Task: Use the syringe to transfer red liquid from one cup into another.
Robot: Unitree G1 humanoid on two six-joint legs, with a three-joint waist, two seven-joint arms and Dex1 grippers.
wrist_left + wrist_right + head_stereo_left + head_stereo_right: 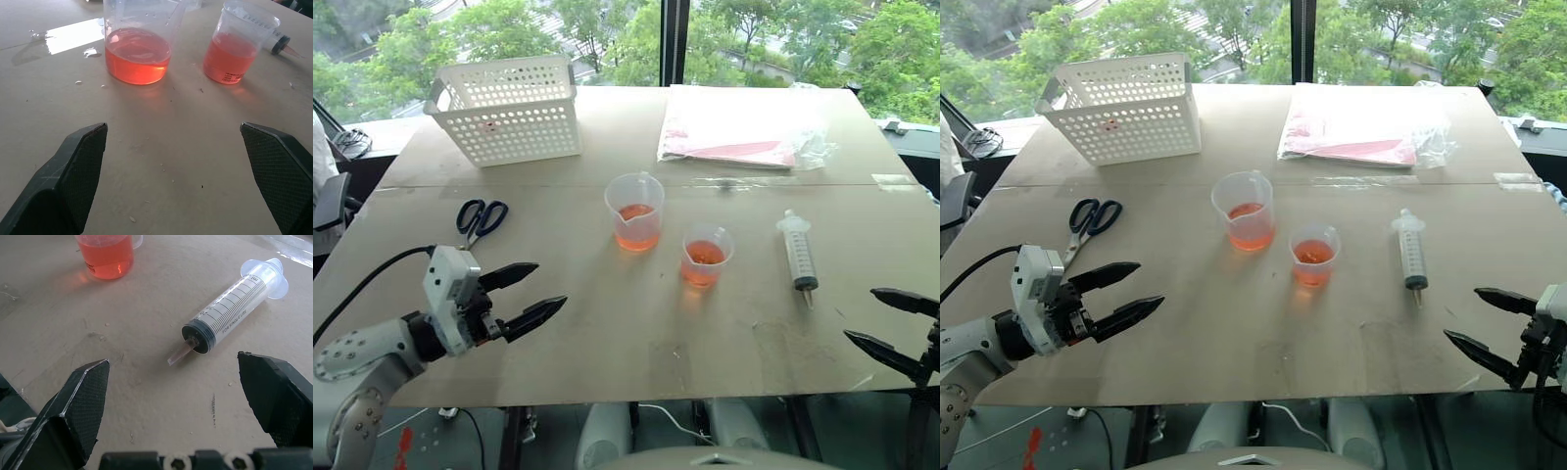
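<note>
Next, my right gripper grabs the syringe by its straight marked body (798, 247). The syringe has a thin nozzle at one end and a wide rim (793, 224) at the other.
The syringe (797, 251) lies flat on the table right of centre, tip toward the front edge; the right wrist view shows its black-marked barrel (230, 313) just beyond my fingers. The tall spouted cup (635, 211) and the shorter cup (706, 256) stand mid-table, both holding red liquid (138, 55). My left gripper (530, 292) hovers open over the front left of the table, empty, pointing toward the cups. At the front right edge, my right gripper (893, 326) is open and empty, short of the syringe.
A white perforated basket (509, 108) stands at the back left. Blue-handled scissors (481, 218) lie left of the cups. A clear plastic bag with red and white contents (744, 132) lies at the back right. Small spills glint by the tall cup (90, 51).
</note>
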